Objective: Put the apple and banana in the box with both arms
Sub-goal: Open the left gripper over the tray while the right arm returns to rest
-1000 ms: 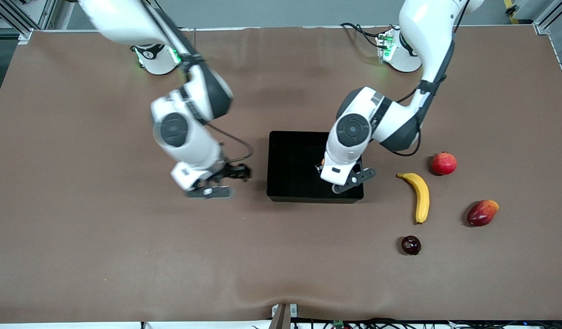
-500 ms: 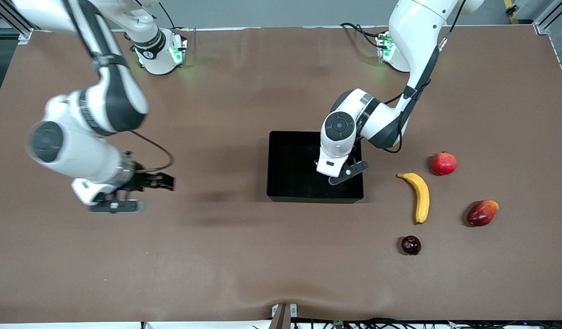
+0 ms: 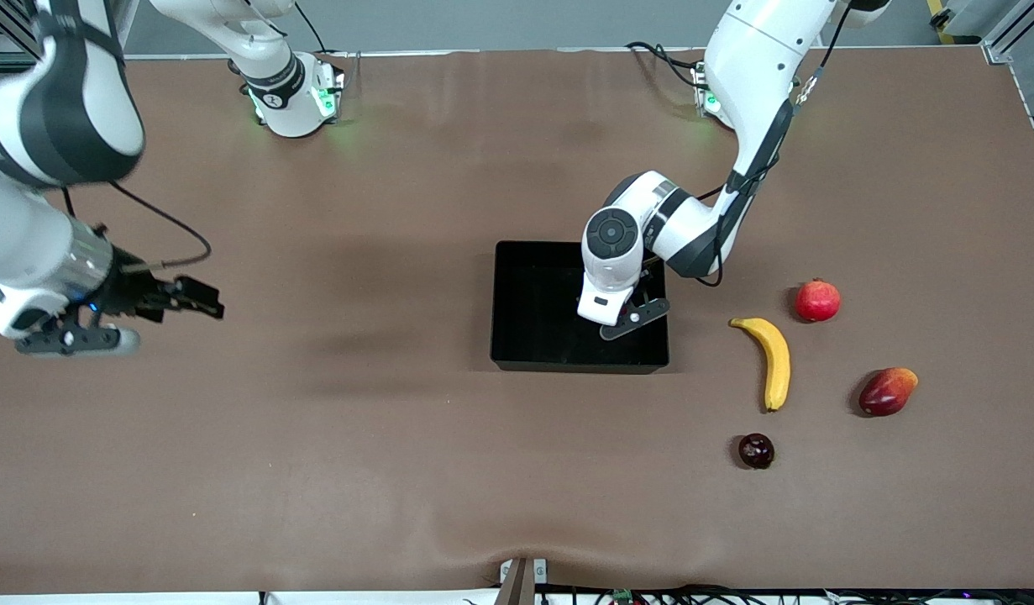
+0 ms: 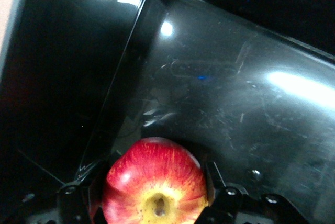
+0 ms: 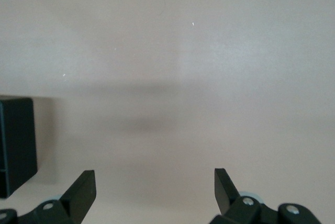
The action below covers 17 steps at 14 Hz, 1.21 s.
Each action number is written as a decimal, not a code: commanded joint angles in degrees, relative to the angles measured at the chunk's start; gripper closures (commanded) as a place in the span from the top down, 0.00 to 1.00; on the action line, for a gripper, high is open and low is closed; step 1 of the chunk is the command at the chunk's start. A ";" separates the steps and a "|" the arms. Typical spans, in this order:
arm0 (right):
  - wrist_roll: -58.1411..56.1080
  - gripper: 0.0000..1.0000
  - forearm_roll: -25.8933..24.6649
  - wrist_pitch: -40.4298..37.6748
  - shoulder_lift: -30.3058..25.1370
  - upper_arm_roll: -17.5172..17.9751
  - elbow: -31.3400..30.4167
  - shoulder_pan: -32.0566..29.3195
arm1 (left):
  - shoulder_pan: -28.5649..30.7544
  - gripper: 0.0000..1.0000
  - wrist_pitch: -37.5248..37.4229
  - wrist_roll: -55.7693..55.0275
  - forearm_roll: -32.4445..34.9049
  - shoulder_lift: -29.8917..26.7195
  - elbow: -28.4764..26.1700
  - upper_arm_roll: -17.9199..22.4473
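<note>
The apple (image 4: 152, 164) is inside the box, low over the box's glossy bottom, and would rest there, so the robot's left gripper needs to open.
My left gripper (image 3: 624, 316) is down inside the black box (image 3: 567, 366), at its end toward the left arm. In the left wrist view it (image 4: 153, 181) is shut on the apple (image 4: 152, 164), red with yellow streaks, just above the glossy box floor (image 4: 235, 103). My wrist hides the apple in the front view. The banana (image 3: 774, 357) lies on the table beside the box, toward the left arm's end. My right gripper (image 3: 199, 300) is open and empty over bare table toward the right arm's end; its wrist view shows open fingers (image 5: 84, 190) and a corner of the box (image 5: 15, 140).
A uniformly red round fruit with a crown (image 3: 817, 300) lies beside the banana's farther tip. An oblong red and orange fruit (image 3: 886, 391) and a small dark round fruit (image 3: 756, 450) lie nearer the front camera. The brown table cover is smooth.
My right arm has swung away from the box toward its own end of the table. My left gripper has shifted a little deeper into the box with the apple.
</note>
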 commanded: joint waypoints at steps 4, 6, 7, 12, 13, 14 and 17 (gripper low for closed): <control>-0.57 1.00 -7.08 -8.76 -8.63 1.41 -0.23 0.11 | 0.01 1.00 1.52 -5.88 1.79 -0.92 -0.31 0.10; -0.57 1.00 -7.09 -14.30 -8.63 1.49 4.41 0.12 | 0.27 1.00 -0.57 -6.24 1.62 -3.55 1.09 0.01; -0.57 1.00 -7.00 -16.50 -8.55 1.67 6.35 -0.06 | 0.36 1.00 -4.25 -5.89 1.44 -5.31 2.32 0.01; -0.92 1.00 -3.32 -23.20 -10.39 1.32 7.51 -1.91 | 6.75 1.00 -14.74 4.18 0.83 -12.08 6.37 -0.07; -1.88 1.00 -2.78 -23.20 -11.00 1.23 7.51 -2.26 | 9.38 1.00 -14.74 8.22 0.74 -12.61 6.29 -0.07; -3.19 1.00 -2.78 -23.11 -11.18 0.97 7.43 -2.26 | 12.28 1.00 -14.74 13.57 0.74 -12.62 6.28 -0.07; -5.66 1.00 -2.69 -22.68 -11.18 0.97 7.25 -2.96 | 20.11 1.00 -13.70 28.16 0.74 -12.18 6.02 -0.07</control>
